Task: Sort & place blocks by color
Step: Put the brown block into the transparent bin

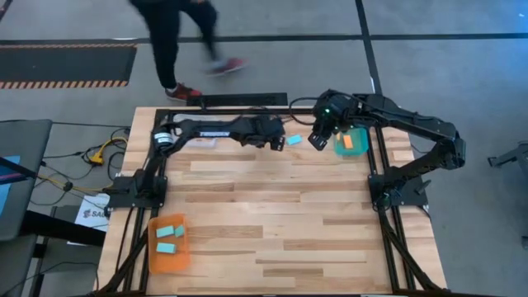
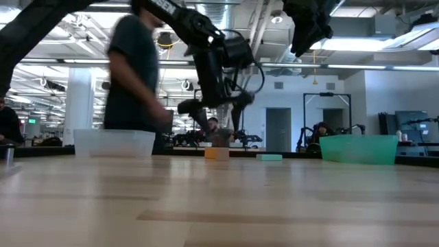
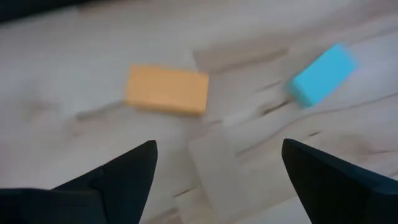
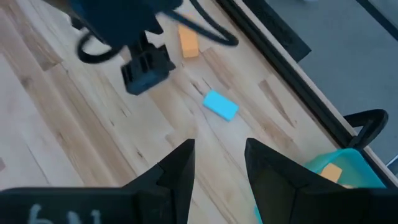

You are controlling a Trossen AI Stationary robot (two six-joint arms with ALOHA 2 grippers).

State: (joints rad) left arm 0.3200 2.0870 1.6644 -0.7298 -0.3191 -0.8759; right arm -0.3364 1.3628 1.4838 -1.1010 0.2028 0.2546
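Note:
In the left wrist view my left gripper's fingers are high above the tan block, so it is too early to close; coming down comes first.
An orange block (image 3: 166, 89) and a light blue block (image 3: 322, 74) lie flat on the wooden table near its far edge. My left gripper (image 3: 217, 162) is open and empty, hovering just above a brown block beside the orange block (image 2: 217, 153), both of which it hides in the high view. The blue block (image 1: 294, 140) lies between my two grippers. My right gripper (image 4: 221, 155) is open and empty, raised above the table beside the teal tray (image 1: 356, 151). It is high in the low view (image 2: 309, 27). An orange block (image 1: 348, 143) lies in the teal tray.
An orange tray (image 1: 169, 257) at the near left holds three light blue blocks (image 1: 169, 232). A clear tray (image 2: 114, 143) stands at the far left. A person (image 1: 177, 41) walks past the table's far edge. The middle and near right of the table are bare wood.

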